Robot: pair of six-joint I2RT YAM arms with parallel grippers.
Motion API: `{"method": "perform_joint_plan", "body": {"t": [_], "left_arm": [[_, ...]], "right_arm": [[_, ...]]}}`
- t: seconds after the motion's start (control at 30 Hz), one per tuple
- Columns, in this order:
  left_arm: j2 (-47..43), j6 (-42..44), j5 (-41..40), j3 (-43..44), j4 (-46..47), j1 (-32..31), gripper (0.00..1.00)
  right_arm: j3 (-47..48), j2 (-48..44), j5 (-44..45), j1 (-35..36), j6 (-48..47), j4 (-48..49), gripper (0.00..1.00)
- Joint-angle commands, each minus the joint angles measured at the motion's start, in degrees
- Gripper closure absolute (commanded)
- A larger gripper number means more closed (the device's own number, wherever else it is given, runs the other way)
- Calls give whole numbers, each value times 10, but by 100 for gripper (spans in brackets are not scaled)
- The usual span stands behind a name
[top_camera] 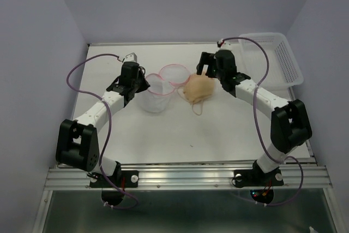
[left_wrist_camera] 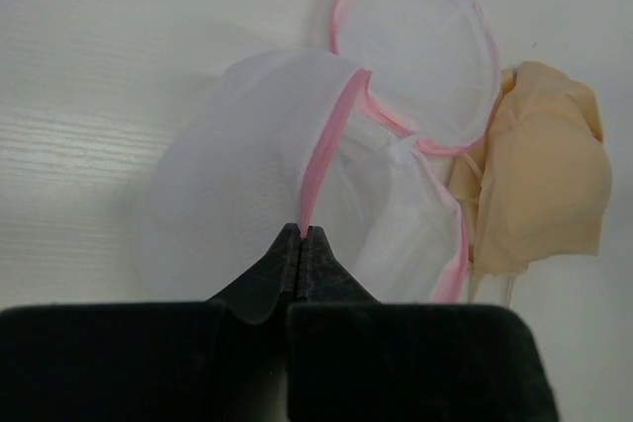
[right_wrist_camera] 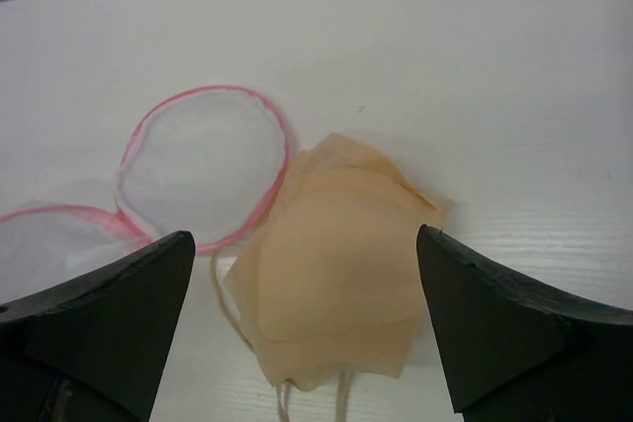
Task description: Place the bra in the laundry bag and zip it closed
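The robot's right gripper next needs to pick up the folded bra by its side away from the laundry bag, so that the bra's other side stays free to go into the laundry bag's opening.
The peach-beige bra (top_camera: 197, 88) lies folded on the white table, its straps trailing toward the near side. It shows in the right wrist view (right_wrist_camera: 336, 264) and the left wrist view (left_wrist_camera: 542, 185). The white mesh laundry bag (top_camera: 155, 94) with a pink zipper band stands open just left of the bra, its round lid (top_camera: 173, 73) flopped back on the table. My left gripper (left_wrist_camera: 301, 232) is shut on the pink rim of the bag (left_wrist_camera: 326, 145) and holds it up. My right gripper (right_wrist_camera: 305, 244) is open wide, hovering above the bra with one finger on each side, not touching it.
A rigid white slotted plastic basket (top_camera: 275, 58) stands at the back right of the table, behind the right arm. Purple cables loop over both arms. Lilac walls enclose the table on the left, back and right.
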Motion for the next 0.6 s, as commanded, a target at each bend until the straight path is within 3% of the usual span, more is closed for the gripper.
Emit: {"method": "perform_joint_plan", "body": {"t": [0.0,0.2,0.57], "left_arm": [[-19,26,11,2,36,0,100],[-22,58,21,-4,47,0,100],[-14,74,72,-3,64,0,100]], "right_arm": [[2,-24,-18,-69,109,-77,0],[-6,38,-152,-136,182,-93,0],[11,128,-268,-152,245,-35,0]]}}
